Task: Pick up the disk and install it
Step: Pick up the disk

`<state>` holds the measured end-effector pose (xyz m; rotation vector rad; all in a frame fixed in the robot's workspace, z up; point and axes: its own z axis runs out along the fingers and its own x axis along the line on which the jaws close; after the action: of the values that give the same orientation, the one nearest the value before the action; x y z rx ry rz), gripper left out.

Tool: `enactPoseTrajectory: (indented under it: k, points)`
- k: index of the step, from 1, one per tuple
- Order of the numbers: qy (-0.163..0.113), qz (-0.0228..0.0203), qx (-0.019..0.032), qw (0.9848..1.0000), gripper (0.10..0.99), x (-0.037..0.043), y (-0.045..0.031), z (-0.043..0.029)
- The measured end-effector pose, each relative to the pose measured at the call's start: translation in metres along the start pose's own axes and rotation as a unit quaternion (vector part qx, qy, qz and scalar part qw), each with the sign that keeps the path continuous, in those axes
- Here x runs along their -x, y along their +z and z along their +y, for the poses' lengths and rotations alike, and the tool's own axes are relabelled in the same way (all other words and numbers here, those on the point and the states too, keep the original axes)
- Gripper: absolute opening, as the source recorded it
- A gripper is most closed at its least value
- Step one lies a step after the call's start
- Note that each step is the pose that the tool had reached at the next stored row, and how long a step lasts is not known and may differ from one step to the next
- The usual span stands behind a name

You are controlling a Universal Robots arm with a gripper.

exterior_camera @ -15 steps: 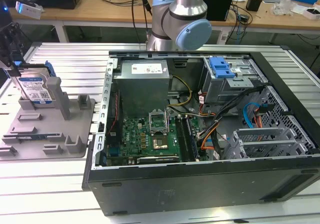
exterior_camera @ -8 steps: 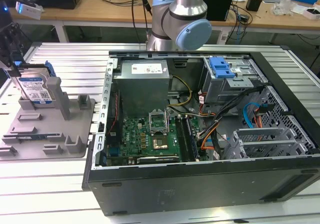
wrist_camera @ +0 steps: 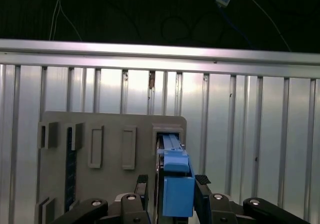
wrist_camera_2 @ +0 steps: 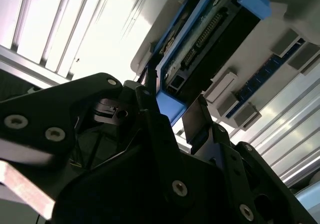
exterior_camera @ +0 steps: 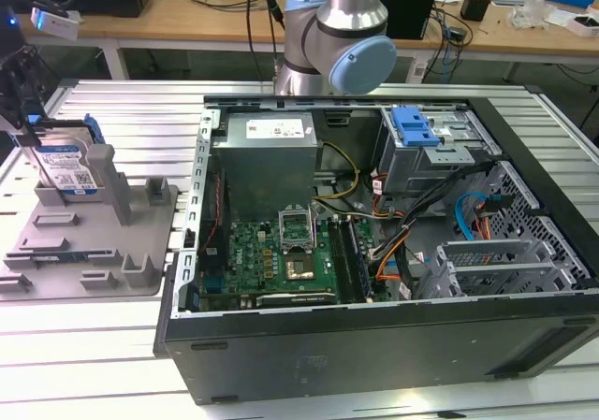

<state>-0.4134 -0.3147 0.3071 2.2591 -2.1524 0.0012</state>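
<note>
The robot's fingers are on both sides of the blue carrier (wrist_camera: 177, 186), so the gripper should close on the carrier.
The disk (exterior_camera: 67, 168), a silver drive with a white-and-blue label in a blue carrier, stands upright in a slot of the grey tray (exterior_camera: 89, 252) at the exterior view's left. My gripper (exterior_camera: 25, 111) hangs right over its top edge. In the first wrist view the blue carrier (wrist_camera: 177, 186) sits between my two fingers (wrist_camera: 202, 183), one on each side and close against it. The second wrist view shows the disk (wrist_camera_2: 210, 39) from its connector end, with the carrier's end (wrist_camera_2: 170, 109) between the open fingertips, not yet gripped. The disk's lower edge still rests in the tray.
An open computer case (exterior_camera: 374, 252) lies to the exterior view's right of the tray, with its motherboard, cables and a drive cage with a blue latch (exterior_camera: 414, 125). The arm's base joint (exterior_camera: 337, 36) rises behind the case. Everything rests on a ribbed metal table (exterior_camera: 112, 102).
</note>
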Motion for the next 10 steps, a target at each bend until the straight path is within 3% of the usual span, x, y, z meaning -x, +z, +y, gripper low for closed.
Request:
enactPoseTrajectory:
  k: [10]
  points:
    - [0.003,-0.0001,0.0001,1.0,0.482,0.0,0.0044,0.0]
